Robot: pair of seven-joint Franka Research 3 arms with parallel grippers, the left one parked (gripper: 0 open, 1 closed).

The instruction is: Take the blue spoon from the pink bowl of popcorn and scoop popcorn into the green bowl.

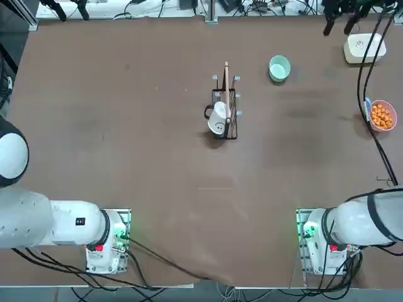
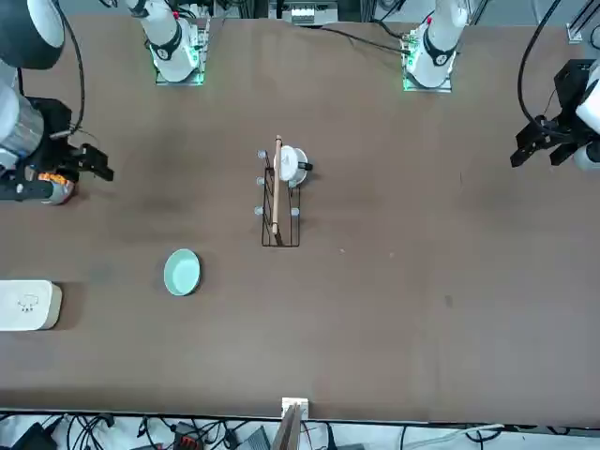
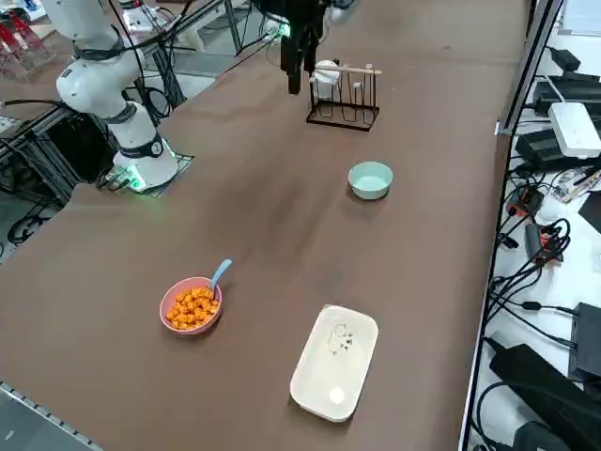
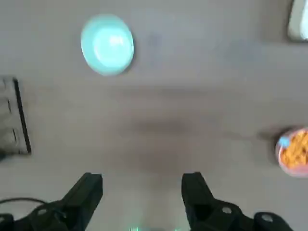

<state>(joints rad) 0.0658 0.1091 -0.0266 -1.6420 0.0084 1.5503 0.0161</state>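
My right gripper takes hold of the blue spoon by its handle sticking out next, since popcorn point(image 4: 297, 150) fills the pink bowl around the spoon.
The pink bowl point(image 3: 167, 314) stands near the table's right edge and holds orange popcorn point(image 3: 193, 304). The blue spoon point(image 3: 220, 274) leans on the bowl's rim with its handle sticking out. The empty green bowl point(image 3: 370, 178) sits farther along the table, toward the far side. My right gripper point(image 4: 142, 187) hangs open and empty, high above the table, and both bowls lie well apart from its fingers. From overhead the pink bowl point(image 1: 391, 124), the spoon point(image 1: 367, 107) and the green bowl point(image 1: 279, 68) show, with the gripper point(image 1: 339, 24) at the far edge.
A black wire rack point(image 1: 232, 119) with a wooden rod and a white mug point(image 1: 218, 119) on it stands mid-table. A white rectangular box point(image 1: 364, 48) lies at the far right corner. Black cables run along the right edge beside the pink bowl.
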